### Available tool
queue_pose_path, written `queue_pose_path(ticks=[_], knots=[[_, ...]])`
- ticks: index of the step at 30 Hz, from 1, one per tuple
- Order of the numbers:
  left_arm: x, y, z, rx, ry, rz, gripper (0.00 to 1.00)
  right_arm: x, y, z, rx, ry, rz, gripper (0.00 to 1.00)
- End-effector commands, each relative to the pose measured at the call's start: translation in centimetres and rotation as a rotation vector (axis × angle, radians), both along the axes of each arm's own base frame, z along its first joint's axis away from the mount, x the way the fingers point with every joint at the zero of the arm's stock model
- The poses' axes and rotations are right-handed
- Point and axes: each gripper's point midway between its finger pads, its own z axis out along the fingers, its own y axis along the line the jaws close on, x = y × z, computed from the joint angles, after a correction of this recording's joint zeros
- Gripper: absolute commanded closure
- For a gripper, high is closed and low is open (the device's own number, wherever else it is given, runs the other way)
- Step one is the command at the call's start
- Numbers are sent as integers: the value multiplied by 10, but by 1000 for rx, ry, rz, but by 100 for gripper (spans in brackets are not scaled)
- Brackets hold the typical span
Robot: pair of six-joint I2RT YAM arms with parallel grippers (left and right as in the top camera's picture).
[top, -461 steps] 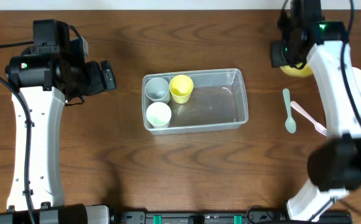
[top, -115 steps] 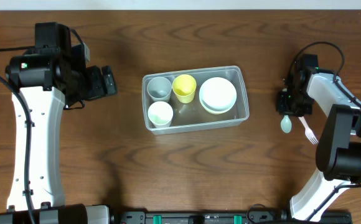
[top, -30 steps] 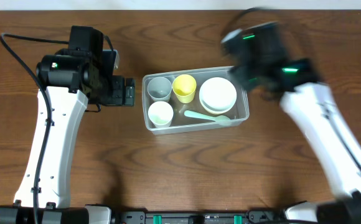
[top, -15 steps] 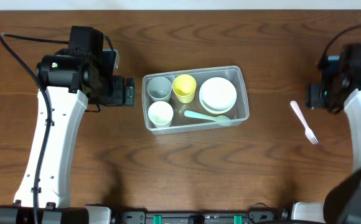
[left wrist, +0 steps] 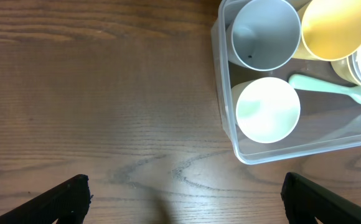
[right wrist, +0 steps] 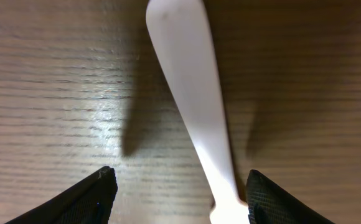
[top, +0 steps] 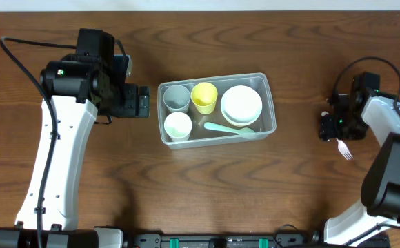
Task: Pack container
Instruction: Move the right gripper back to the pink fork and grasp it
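The fork should lie flat beside the mint spoon, so my right gripper needs to grab it next, across its handle near the neck.
The container, a clear tub, stands mid-table and holds a grey cup, a yellow cup, a white cup, a white bowl stacked in a yellow bowl and a mint spoon. A pale pink fork lies on the wood at the right. My right gripper hangs low over its handle. In the right wrist view the handle runs between the open fingers without touching them. My left gripper stands open and empty just left of the container.
Bare wood lies left of the tub under my left gripper. The right arm's cable loops above the fork area. The table's far edge runs along the top of the overhead view.
My right arm has swung from over the container to the table's right side and come down over the fork's handle. The spoon lies in the container. The left arm has moved a little to the right, towards the container.
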Motion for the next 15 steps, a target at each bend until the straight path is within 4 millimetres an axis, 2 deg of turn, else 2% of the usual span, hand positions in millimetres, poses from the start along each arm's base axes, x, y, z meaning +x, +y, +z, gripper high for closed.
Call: queue_pose_path(ticks=[1, 9, 11, 15], knots=[[-2, 2, -1, 12, -1, -3, 2, -7, 2, -11, 26, 34, 3, 32], [-2, 2, -1, 12, 0, -3, 2, -10, 3, -16, 31, 47, 2, 35], [-2, 2, -1, 13, 0, -3, 2, -10, 3, -16, 30, 47, 2, 39], [-2, 2, -1, 12, 0, -3, 2, -10, 3, -16, 33, 46, 2, 55]])
